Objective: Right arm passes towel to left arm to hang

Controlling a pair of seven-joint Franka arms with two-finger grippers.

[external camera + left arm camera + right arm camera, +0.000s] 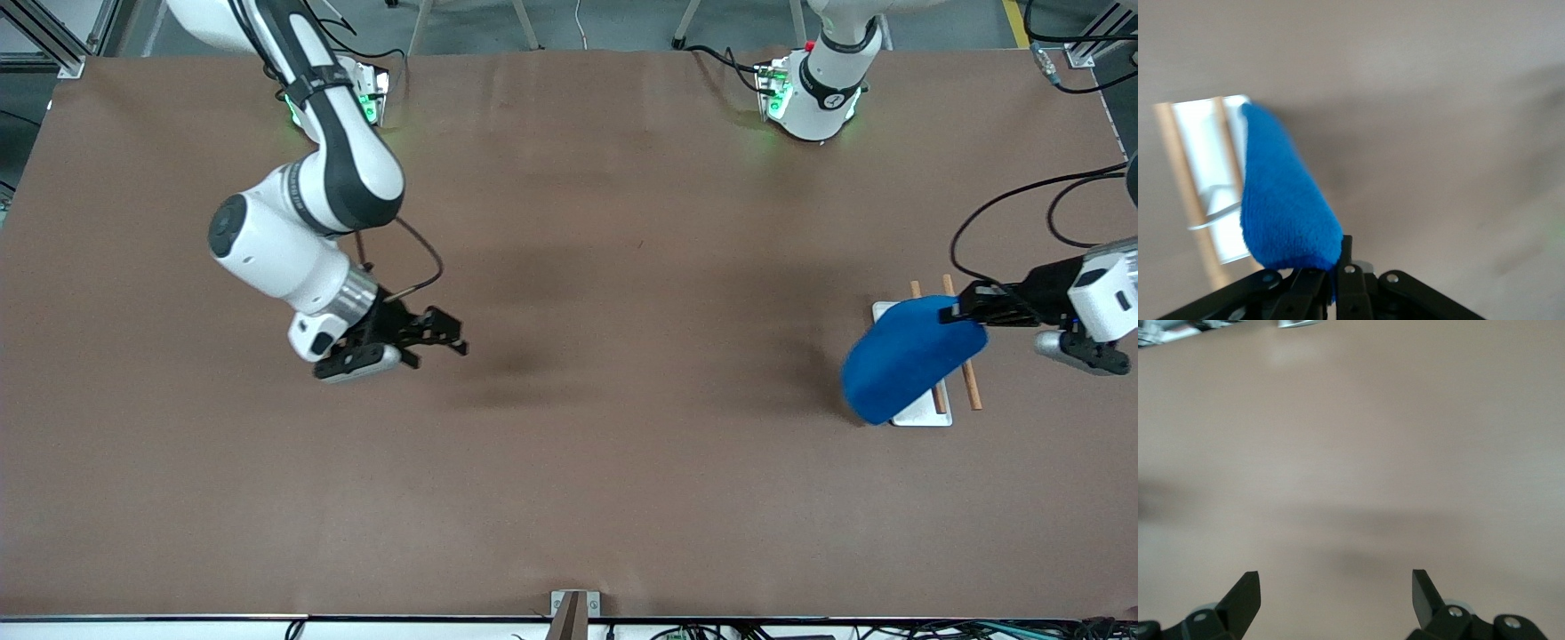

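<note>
The blue towel (907, 357) is hanging beside the uncovered wooden rod (972, 388), so my left gripper should keep holding the towel while it moves about 11 cm across, over both rods, and about 6 cm down. Only then will it be time to let go of the towel.
The blue towel (907, 357) hangs from my left gripper (965, 311), which is shut on its upper corner at the left arm's end of the table. The towel hangs in the air over a small rack with a white base (925, 416) and two wooden rods (971, 384). In the left wrist view the towel (1285, 200) hangs from the closed jaws in front of the white base (1201, 143). My right gripper (442, 335) is open and empty, well above bare table toward the right arm's end. In the right wrist view its fingertips (1245, 590) stand wide apart with nothing between.
The brown table (622, 400) stretches between the two arms. A small metal bracket (573, 613) sits at the table's edge nearest the front camera. Black cables (1013, 204) loop from the left arm's wrist above the rack.
</note>
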